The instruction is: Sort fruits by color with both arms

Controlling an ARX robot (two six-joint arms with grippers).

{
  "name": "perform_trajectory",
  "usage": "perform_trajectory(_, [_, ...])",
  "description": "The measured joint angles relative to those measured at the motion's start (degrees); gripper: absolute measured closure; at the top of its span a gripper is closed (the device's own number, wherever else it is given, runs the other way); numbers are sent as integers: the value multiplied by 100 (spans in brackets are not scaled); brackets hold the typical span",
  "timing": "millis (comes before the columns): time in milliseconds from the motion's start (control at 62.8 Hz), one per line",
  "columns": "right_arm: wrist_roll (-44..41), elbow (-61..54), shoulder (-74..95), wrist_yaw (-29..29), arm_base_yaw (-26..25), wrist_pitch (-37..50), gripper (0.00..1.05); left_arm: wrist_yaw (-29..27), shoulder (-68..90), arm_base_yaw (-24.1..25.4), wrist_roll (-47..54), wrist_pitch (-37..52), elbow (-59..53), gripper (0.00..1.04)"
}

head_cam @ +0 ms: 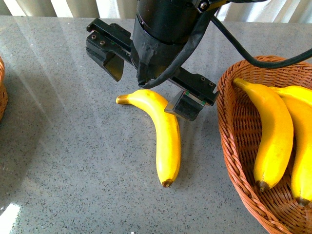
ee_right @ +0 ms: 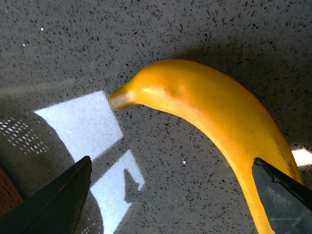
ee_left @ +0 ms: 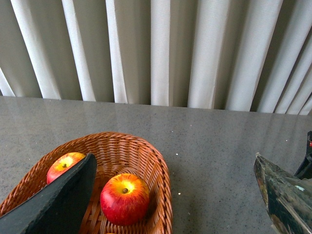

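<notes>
My right gripper is going to grab the banana next by its curved middle (head_cam: 163, 124) to sort it. Then the banana should go into the basket of bananas.
A yellow banana (head_cam: 165, 134) lies on the grey table between the baskets. My right gripper (head_cam: 150, 92) hangs open just above its stem end, one finger (head_cam: 111, 59) on the far side and one (head_cam: 186, 105) beside its middle. In the right wrist view the banana (ee_right: 209, 112) curves past one finger (ee_right: 285, 200) of the open gripper (ee_right: 170, 200). My left gripper (ee_left: 170, 204) is open and empty above the rim of a wicker basket (ee_left: 163, 195) that holds two red apples (ee_left: 125, 198) (ee_left: 63, 165). Three more bananas (head_cam: 270, 134) (head_cam: 302, 141) lie in the right wicker basket (head_cam: 234, 146).
The edge of the left wicker basket (head_cam: 2, 92) shows at the left border of the front view. Grey speckled tabletop (head_cam: 73, 161) lies between the baskets. White pleated curtains (ee_left: 161, 48) hang behind the table's far edge.
</notes>
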Motion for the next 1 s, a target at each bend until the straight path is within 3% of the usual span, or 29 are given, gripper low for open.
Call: perform_trajectory(1003, [-813, 26, 334, 337, -160, -101, 9, 0, 0, 0, 0, 0, 0, 9])
